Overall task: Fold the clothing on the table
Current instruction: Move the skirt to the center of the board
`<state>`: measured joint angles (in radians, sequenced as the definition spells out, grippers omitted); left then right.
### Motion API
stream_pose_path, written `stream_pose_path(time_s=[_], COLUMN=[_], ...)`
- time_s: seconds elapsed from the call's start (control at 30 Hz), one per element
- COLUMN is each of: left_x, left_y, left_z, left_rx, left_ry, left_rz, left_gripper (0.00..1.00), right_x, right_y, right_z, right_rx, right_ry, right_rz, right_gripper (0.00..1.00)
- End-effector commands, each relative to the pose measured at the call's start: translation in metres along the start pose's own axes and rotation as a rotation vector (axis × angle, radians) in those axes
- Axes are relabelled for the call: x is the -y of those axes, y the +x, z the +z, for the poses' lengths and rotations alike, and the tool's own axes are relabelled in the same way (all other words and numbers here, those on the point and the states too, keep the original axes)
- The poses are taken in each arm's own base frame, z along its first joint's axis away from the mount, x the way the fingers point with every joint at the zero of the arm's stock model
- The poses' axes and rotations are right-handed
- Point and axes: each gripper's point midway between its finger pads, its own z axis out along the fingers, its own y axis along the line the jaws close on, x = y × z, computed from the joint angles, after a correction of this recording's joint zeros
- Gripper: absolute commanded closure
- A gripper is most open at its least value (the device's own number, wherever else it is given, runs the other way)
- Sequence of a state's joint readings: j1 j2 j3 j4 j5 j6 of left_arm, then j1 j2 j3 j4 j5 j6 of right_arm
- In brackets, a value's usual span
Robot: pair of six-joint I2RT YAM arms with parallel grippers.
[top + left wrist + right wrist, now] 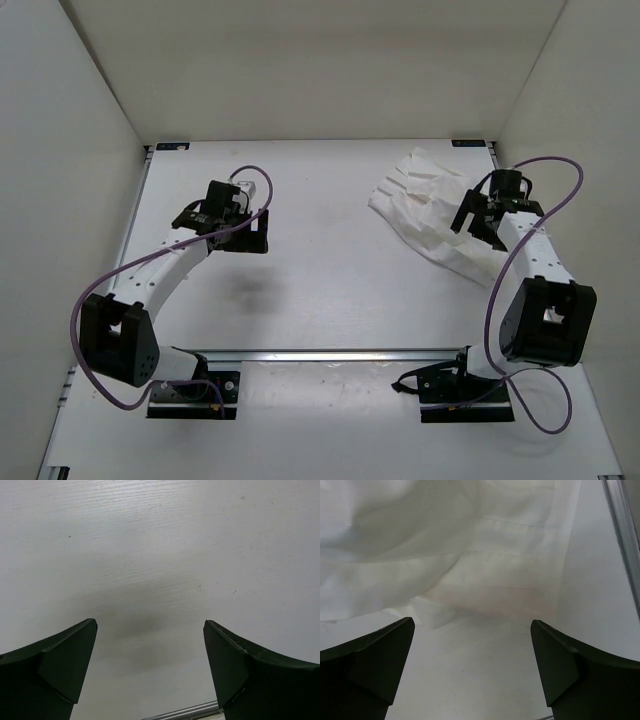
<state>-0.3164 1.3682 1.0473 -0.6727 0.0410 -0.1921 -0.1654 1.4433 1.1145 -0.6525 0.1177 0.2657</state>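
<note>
I should next grab the white clothing with my right gripper by its folded hem (485,270) (475,611), so the rest stays free to spread out.
The clothing (428,212) is a white, wrinkled garment lying crumpled at the far right of the table (330,290). My right gripper (478,222) hovers over its right edge, open, with nothing between its fingers. In the right wrist view the clothing (470,555) fills the upper part, and the right gripper (472,630) frames bare table just short of a folded hem. My left gripper (225,232) is open over the left half of the table, far from the clothing. The left wrist view shows the left gripper (150,630) wide apart above bare table (160,555).
White walls enclose the table on the left, back and right. A metal rail (330,353) runs along the front edge by both arm bases. Another rail (625,540) shows at the table's edge beside the clothing. Purple cables loop off both arms.
</note>
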Motion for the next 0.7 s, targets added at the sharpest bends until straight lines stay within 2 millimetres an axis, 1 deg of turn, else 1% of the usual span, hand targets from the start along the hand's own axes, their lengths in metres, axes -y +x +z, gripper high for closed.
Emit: stream_pose_path(time_s=[0.0, 0.03, 0.07, 0.1, 0.13, 0.2, 0.23, 0.3, 0.33, 0.37, 0.4, 0.43, 0.5, 0.53, 0.57, 0.63, 0.67], left_x=[0.001, 0.000, -0.001, -0.001, -0.001, 0.000, 0.002, 0.005, 0.006, 0.008, 0.007, 0.011, 0.012, 0.015, 0.015, 0.016, 0.016], left_y=[-0.020, -0.020, -0.020, -0.020, -0.019, -0.019, -0.018, -0.020, -0.019, -0.018, -0.016, -0.014, -0.014, -0.017, -0.018, -0.018, -0.019], left_z=[-0.010, -0.011, -0.009, -0.010, -0.009, -0.008, -0.006, -0.006, -0.006, -0.006, -0.005, -0.004, -0.003, -0.002, -0.002, -0.002, -0.001], left_rx=[0.059, 0.058, 0.056, 0.056, 0.054, 0.052, 0.043, 0.047, 0.047, 0.050, 0.042, 0.041, 0.028, 0.031, 0.032, 0.025, 0.030], left_ry=[-0.020, -0.023, -0.025, -0.021, -0.025, -0.024, -0.022, -0.016, -0.015, -0.005, -0.005, 0.018, 0.016, 0.018, 0.014, 0.021, 0.029], left_rz=[0.010, 0.010, 0.011, 0.013, 0.013, 0.019, 0.020, 0.030, 0.031, 0.035, 0.028, 0.034, 0.032, 0.045, 0.057, 0.044, 0.039], left_gripper=[0.01, 0.02, 0.01, 0.02, 0.02, 0.01, 0.01, 0.01, 0.01, 0.02, 0.01, 0.01, 0.01, 0.02, 0.01, 0.01, 0.02], right_x=[0.029, 0.032, 0.037, 0.046, 0.047, 0.050, 0.052, 0.051, 0.053, 0.052, 0.050, 0.050, 0.042, 0.044, 0.043, 0.041, 0.043], right_y=[-0.002, 0.001, 0.000, 0.005, 0.005, 0.015, 0.014, 0.024, 0.028, 0.032, 0.035, 0.040, 0.052, 0.056, 0.062, 0.068, 0.067], right_z=[0.000, 0.001, 0.001, 0.004, 0.005, 0.010, 0.011, 0.019, 0.025, 0.026, 0.031, 0.036, 0.045, 0.048, 0.050, 0.057, 0.057], right_rx=[-0.015, -0.022, -0.012, -0.019, -0.016, -0.031, -0.020, -0.041, -0.058, -0.071, -0.091, -0.120, -0.179, -0.193, -0.211, -0.228, -0.221], right_ry=[0.097, 0.107, 0.120, 0.135, 0.125, 0.092, 0.091, 0.079, 0.090, 0.091, 0.093, 0.099, 0.080, 0.086, 0.090, 0.100, 0.104], right_rz=[0.044, 0.049, 0.070, 0.090, 0.103, 0.148, 0.163, 0.175, 0.181, 0.171, 0.162, 0.162, 0.153, 0.154, 0.150, 0.140, 0.142], right_gripper=[0.01, 0.01, 0.01, 0.01, 0.01, 0.01, 0.01, 0.01, 0.01, 0.01, 0.01, 0.01, 0.01, 0.01, 0.00, 0.01, 0.01])
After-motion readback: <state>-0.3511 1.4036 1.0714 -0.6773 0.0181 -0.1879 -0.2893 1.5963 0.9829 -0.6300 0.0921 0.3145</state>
